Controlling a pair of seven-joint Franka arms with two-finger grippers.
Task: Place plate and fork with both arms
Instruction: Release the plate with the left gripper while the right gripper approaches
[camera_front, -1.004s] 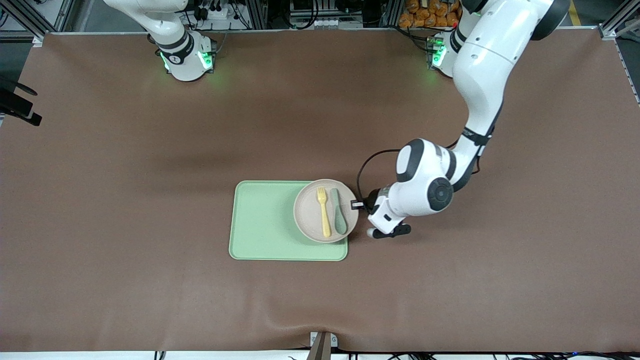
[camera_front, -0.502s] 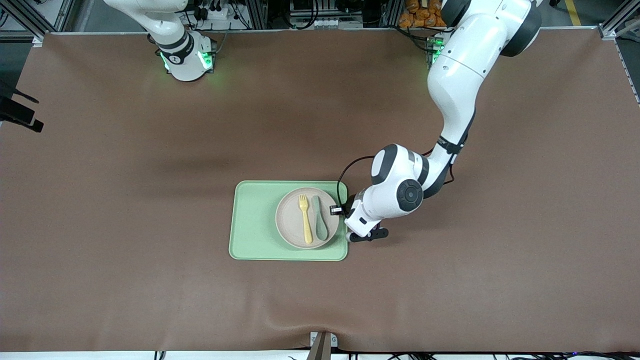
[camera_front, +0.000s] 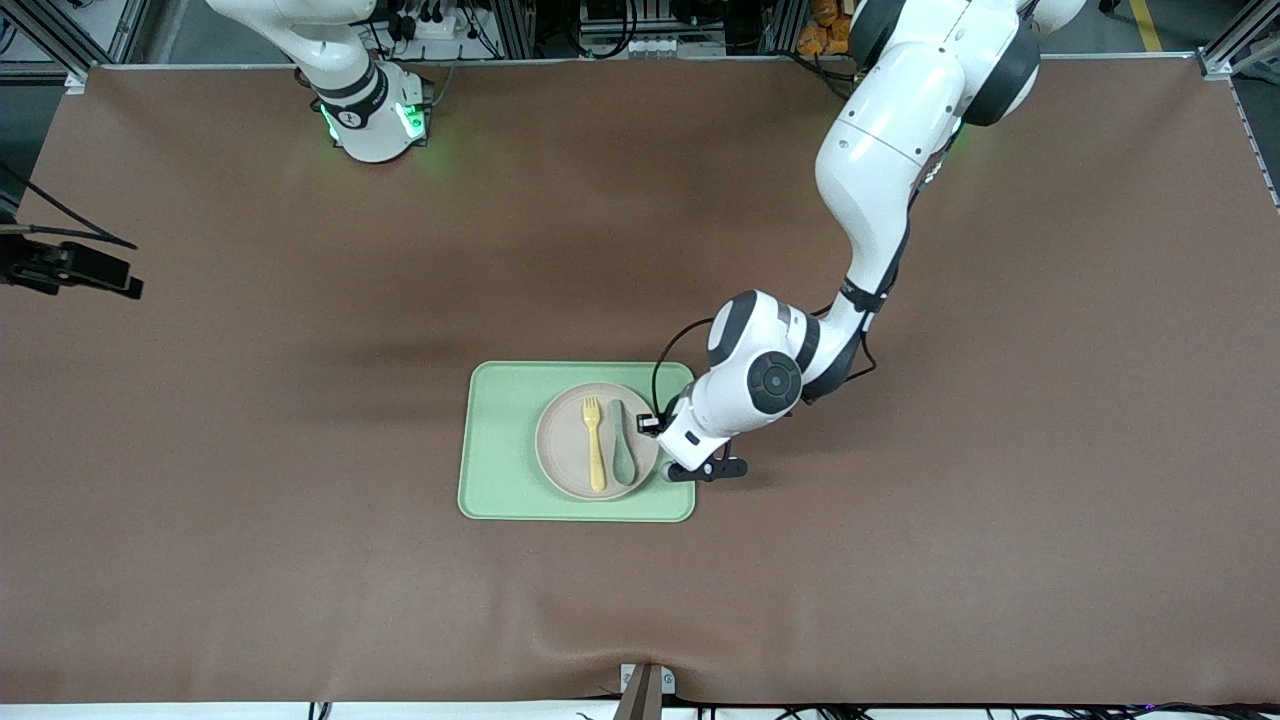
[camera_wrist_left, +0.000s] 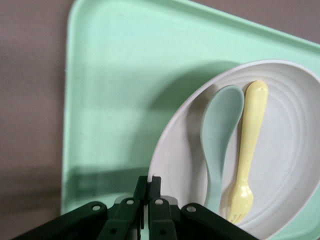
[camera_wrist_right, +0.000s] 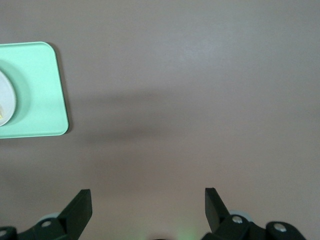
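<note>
The left gripper should release the beige plate now, because the plate sits level on the bottom of the light-green tray and the plate's whole rim is inside the tray's edge.
The round beige plate (camera_front: 563, 458) is over the light-green tray (camera_front: 500, 450), toward the tray's end nearest the left arm. On the plate lie the pale-yellow fork (camera_front: 595, 445) and, beside it, a grey-green spoon (camera_front: 622, 447). My left gripper (camera_front: 650, 425) is shut on the plate's rim. In the left wrist view its fingertips (camera_wrist_left: 150, 180) pinch the edge of the plate (camera_wrist_left: 295, 165), with the fork (camera_wrist_left: 248, 150) and spoon (camera_wrist_left: 220, 135) just past them. My right gripper (camera_wrist_right: 148, 192) is open over bare table, with nothing between its fingers.
The brown mat covers the whole table. The right wrist view shows two corners of the tray (camera_wrist_right: 35, 90) and a sliver of the plate (camera_wrist_right: 6, 97). The right gripper (camera_front: 75, 268) shows at the table's edge at the right arm's end.
The left gripper has carried the plate with the fork and spoon from the tray's edge to farther over the tray. The right gripper has shifted a little inward over the table.
</note>
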